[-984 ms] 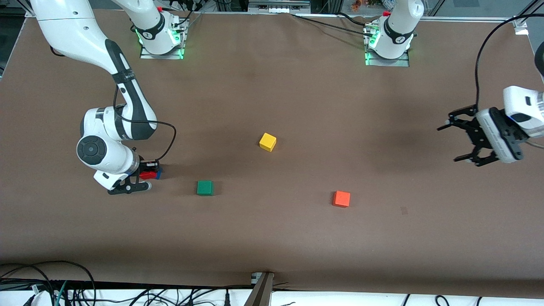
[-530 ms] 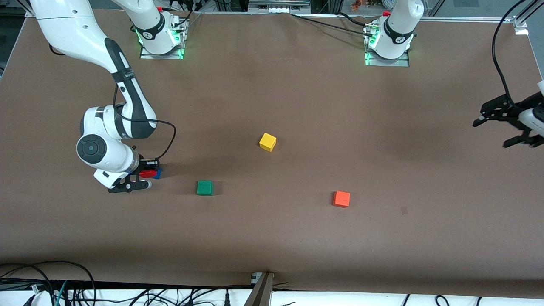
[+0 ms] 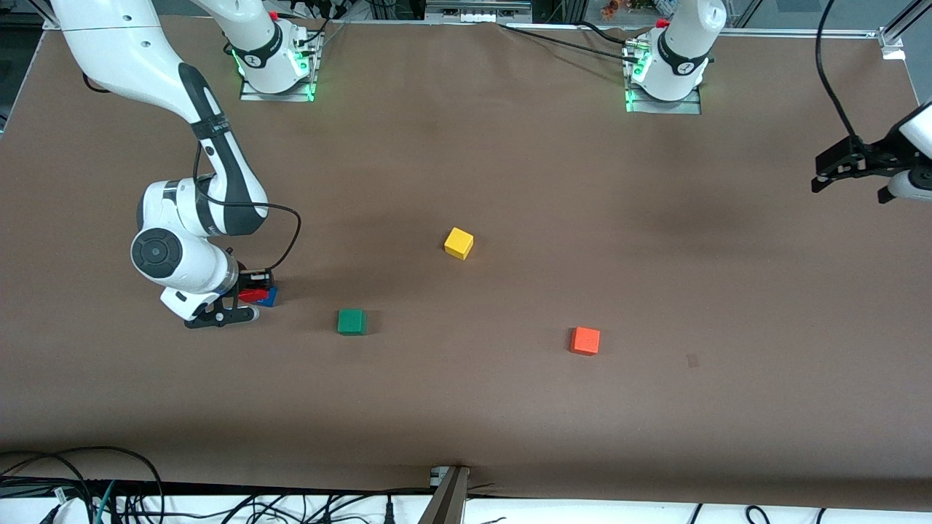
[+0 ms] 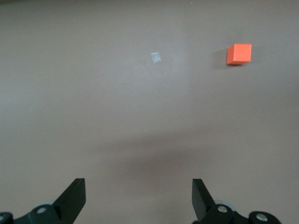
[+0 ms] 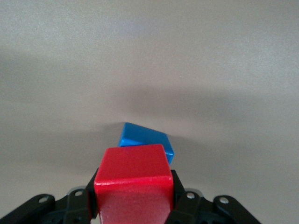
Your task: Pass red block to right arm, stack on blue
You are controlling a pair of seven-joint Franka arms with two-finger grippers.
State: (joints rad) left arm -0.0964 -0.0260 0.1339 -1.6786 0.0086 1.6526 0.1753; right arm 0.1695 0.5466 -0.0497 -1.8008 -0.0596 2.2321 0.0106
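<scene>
My right gripper releases the red block next, since the red block [image 3: 253, 295] sits low over the blue cube [image 3: 271, 297], overlapping it.
My right gripper [image 3: 250, 292] is shut on the red block [image 3: 253, 295], low at the right arm's end of the table. In the right wrist view the red block [image 5: 133, 182] fills the space between the fingers of my right gripper [image 5: 133, 193]. The blue cube [image 5: 145, 140] lies on the table just past it, turned at an angle. In the front view the blue cube [image 3: 271, 297] peeks out beside the red one; I cannot tell if they touch. My left gripper [image 3: 850, 189] hangs open and holds nothing, over the table's edge at the left arm's end. My left gripper [image 4: 138, 196] looks down on the orange cube and a small pale mark on the table.
A yellow cube [image 3: 459, 243] sits mid-table. A green cube [image 3: 351, 322] lies beside the red block, toward the table's middle. An orange cube [image 3: 585, 340] [image 4: 239, 53] lies toward the left arm's end, near a small pale mark [image 4: 156, 57]. Cables run along the near edge.
The left arm has pulled up and away toward its end of the table, its gripper still open. The right gripper with the red block has barely moved.
</scene>
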